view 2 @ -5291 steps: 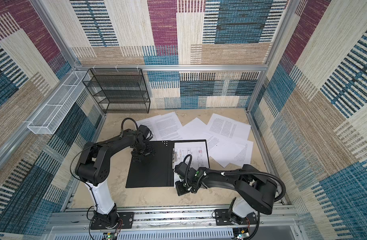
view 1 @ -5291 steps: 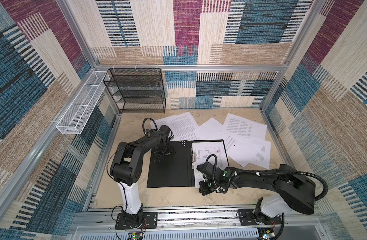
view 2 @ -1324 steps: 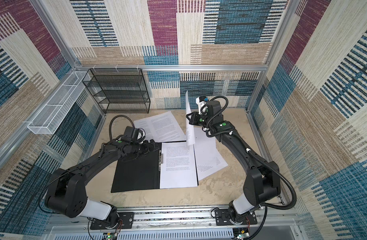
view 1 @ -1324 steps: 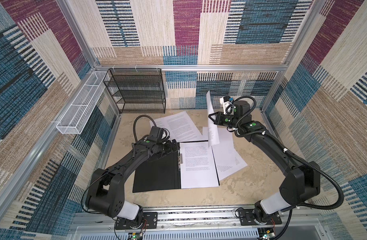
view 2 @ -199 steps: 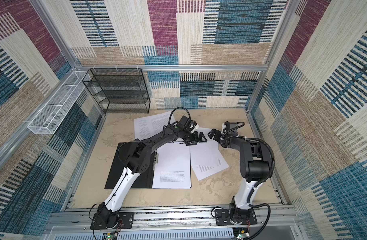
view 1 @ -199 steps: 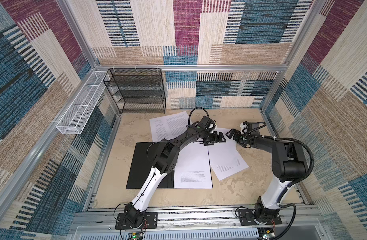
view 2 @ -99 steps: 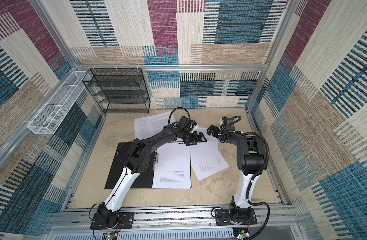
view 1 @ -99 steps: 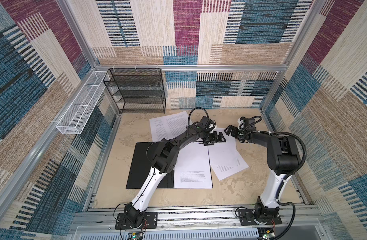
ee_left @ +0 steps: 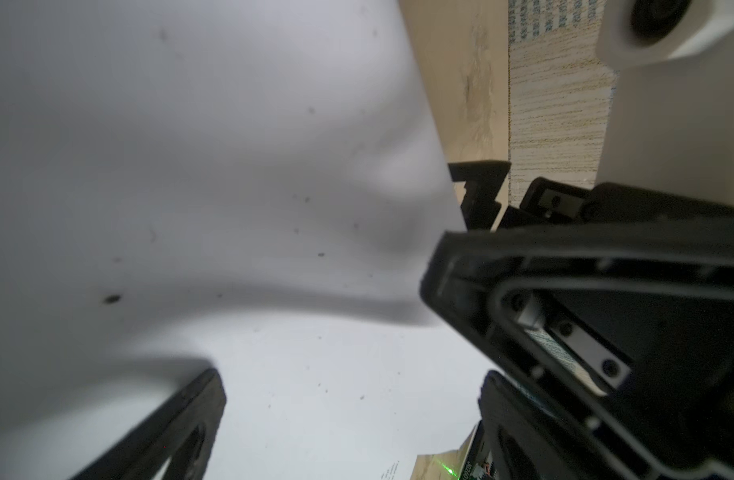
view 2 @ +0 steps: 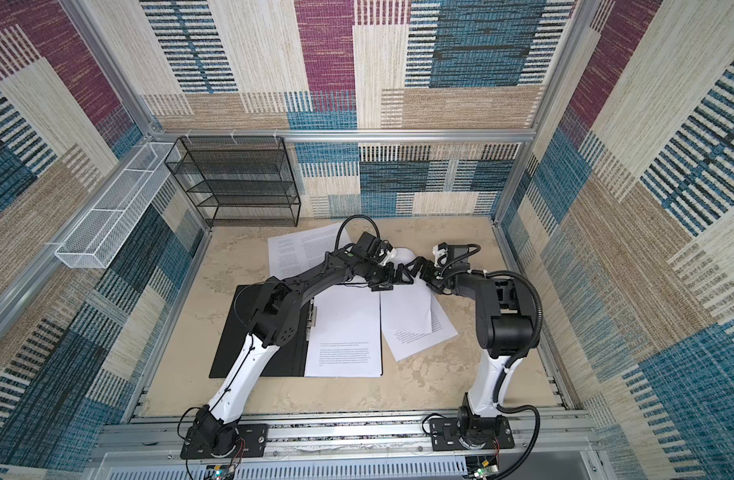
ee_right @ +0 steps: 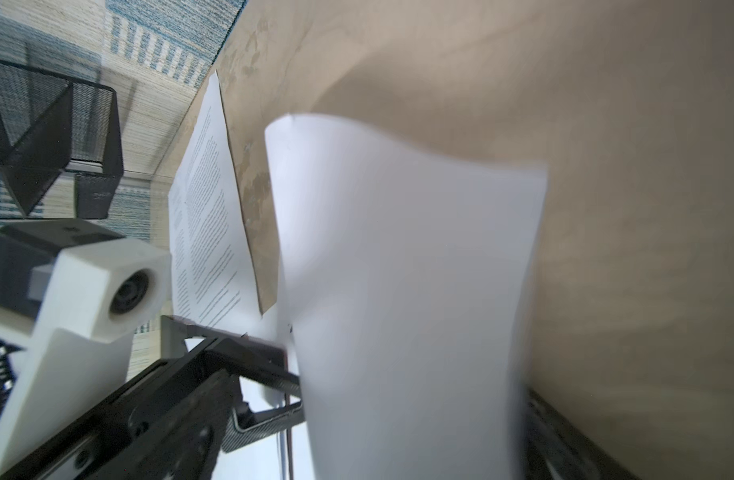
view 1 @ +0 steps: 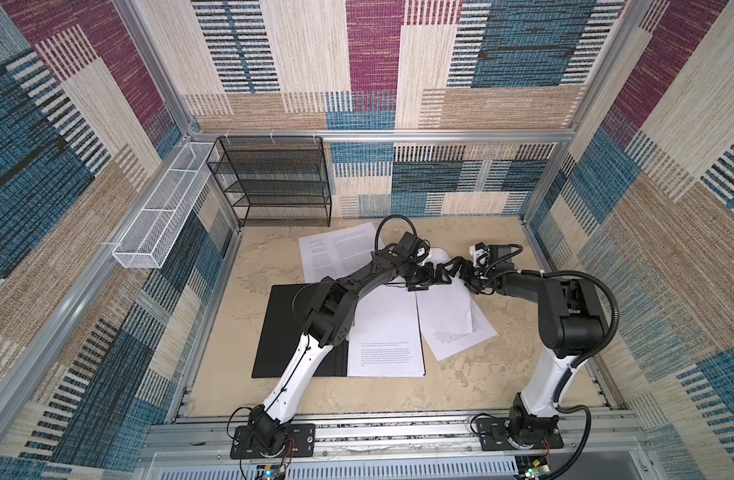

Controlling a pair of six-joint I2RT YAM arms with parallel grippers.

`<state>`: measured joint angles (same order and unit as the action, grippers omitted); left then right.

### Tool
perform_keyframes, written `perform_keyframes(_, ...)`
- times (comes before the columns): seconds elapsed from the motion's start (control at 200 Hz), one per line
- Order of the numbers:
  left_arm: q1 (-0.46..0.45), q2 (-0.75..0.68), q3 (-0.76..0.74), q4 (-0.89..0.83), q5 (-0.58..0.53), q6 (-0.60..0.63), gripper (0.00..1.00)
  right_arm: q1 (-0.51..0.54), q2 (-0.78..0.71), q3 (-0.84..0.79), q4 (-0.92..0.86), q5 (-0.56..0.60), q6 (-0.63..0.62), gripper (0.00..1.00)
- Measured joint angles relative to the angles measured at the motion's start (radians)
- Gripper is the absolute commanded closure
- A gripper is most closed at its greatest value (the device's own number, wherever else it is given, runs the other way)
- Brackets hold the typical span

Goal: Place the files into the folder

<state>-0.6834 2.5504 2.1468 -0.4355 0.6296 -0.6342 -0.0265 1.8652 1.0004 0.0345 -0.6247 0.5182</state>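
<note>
Next, my right gripper pinches the curled sheet on its side away from the folder (view 1: 282,332), so the sheet's folder-facing edge stays free to go in.
The folder (view 1: 282,332) (view 2: 240,340) lies open and flat, black inside up, with white files (view 1: 386,328) on its right half. More files (view 1: 461,328) (view 2: 415,328) overlap to its right, and two lie at the back (view 1: 336,253). My left gripper (view 1: 434,276) (view 2: 396,276) (ee_left: 348,382) is open over the far end of the right-hand sheets. My right gripper (view 1: 456,269) (view 2: 419,266) faces it closely, open. One sheet's far end (view 1: 440,254) (ee_right: 398,270) curls up between them; I cannot tell if either gripper touches it.
A black wire-mesh rack (view 1: 274,183) stands at the back left. A white mesh basket (view 1: 162,216) hangs on the left wall. Metal frame rails (view 1: 357,419) border the beige table. The two wrist cameras sit close together.
The right gripper has crept a little toward the left gripper, and its arm has folded in closer. The left arm has moved to the right.
</note>
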Motion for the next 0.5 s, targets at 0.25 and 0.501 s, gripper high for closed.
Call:
perform_keyframes(0.25,0.008,-0.008,-0.030,0.040,0.007,-0.004,0.01,-0.033,-0.121,-0.142,0.061,-0.077,0.127,0.00)
perform_keyframes(0.501,0.013,-0.017,-0.056,0.075,0.024,-0.025,0.01,-0.035,-0.160,-0.178,0.091,-0.079,0.173,0.17)
